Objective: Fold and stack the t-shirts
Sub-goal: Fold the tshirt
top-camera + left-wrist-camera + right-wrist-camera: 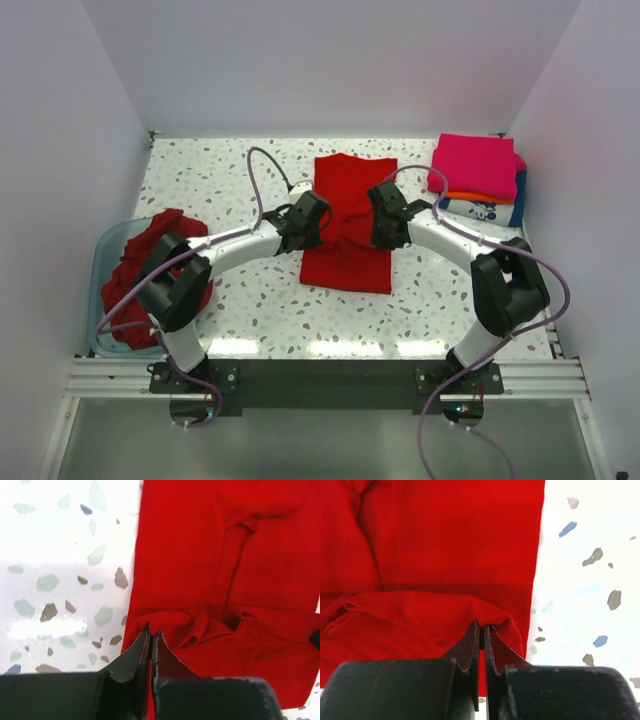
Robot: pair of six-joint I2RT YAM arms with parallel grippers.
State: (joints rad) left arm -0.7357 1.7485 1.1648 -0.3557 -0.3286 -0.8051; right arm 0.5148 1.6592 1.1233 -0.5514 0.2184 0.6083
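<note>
My left gripper should pull the pinched cloth outward, toward the red t-shirt's far edge, before it opens, because the gripper's fingers are pinching a bunched fold (346, 243) short of there.
A bright red t-shirt (350, 215) lies as a long strip on the speckled table (220, 180). My left gripper (310, 222) pinches its left edge and is shut on the cloth (165, 622). On the other side, my right gripper (385, 220) is shut on the right edge (492, 612). The cloth bunches up in a ridge between the two grippers. A folded stack (478, 180) sits at the back right, with a magenta pink shirt (475, 162) on top, orange below it and white with blue print at the bottom.
A translucent teal tub (110, 290) at the left edge holds crumpled red shirts (150, 270). White walls close in the back and both sides. The metal rail with the arm bases runs along the near edge.
</note>
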